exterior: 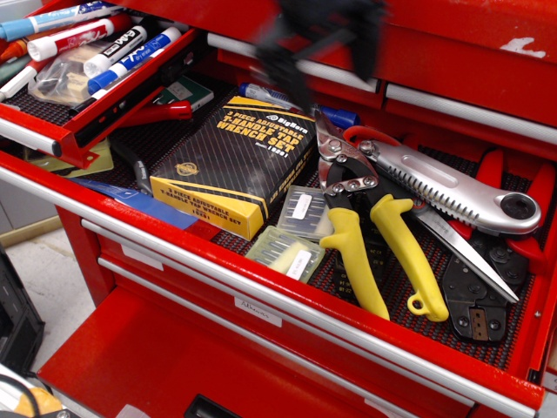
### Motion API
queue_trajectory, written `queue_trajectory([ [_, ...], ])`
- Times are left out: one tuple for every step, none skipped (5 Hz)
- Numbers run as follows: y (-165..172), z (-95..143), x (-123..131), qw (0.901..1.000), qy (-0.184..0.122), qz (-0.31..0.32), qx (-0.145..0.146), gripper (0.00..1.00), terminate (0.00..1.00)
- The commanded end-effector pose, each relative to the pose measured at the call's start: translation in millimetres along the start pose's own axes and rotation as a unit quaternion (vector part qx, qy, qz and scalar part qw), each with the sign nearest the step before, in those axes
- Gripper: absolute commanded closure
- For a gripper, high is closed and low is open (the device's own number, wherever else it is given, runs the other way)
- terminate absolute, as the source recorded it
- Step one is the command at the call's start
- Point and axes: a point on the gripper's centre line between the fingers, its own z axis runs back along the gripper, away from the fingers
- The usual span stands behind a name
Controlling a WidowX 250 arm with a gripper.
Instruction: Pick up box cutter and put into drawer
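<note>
My gripper will next pick up the silver box cutter by its middle (446, 185), so that I can put the box cutter into the drawer with the markers.
The silver box cutter (457, 187) lies in the wide drawer at the right, its ring pivot at the far right end, resting across the red-handled scissors and the red-handled crimping pliers (492, 287). The narrow shallow red drawer (130, 91) is open at the upper left and holds markers. My gripper (324, 52) is a dark motion-blurred shape at the top centre, above the back of the wide drawer and up-left of the box cutter. Its fingers (280, 65) stand apart with nothing between them.
A black and yellow wrench set box (239, 161) lies in the middle of the wide drawer (261, 287). Two small clear cases (291, 239) lie beside it. Markers (113, 52) and a plastic bag fill the narrow drawer. A lower red drawer is open below.
</note>
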Motion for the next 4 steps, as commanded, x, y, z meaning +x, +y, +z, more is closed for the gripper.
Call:
queue_trajectory([
  [-52, -44, -54, 0.9997, -0.024, 0.011, 0.003, 0.0, 0.0],
  [-53, -48, -56, 0.9996, -0.011, 0.015, 0.024, 0.0, 0.0],
  [-59, -55, -59, 0.9997, 0.002, 0.018, 0.018, 0.0, 0.0],
  [-51, -69, -59, 0.9997, 0.015, 0.018, 0.007, 0.0, 0.0],
])
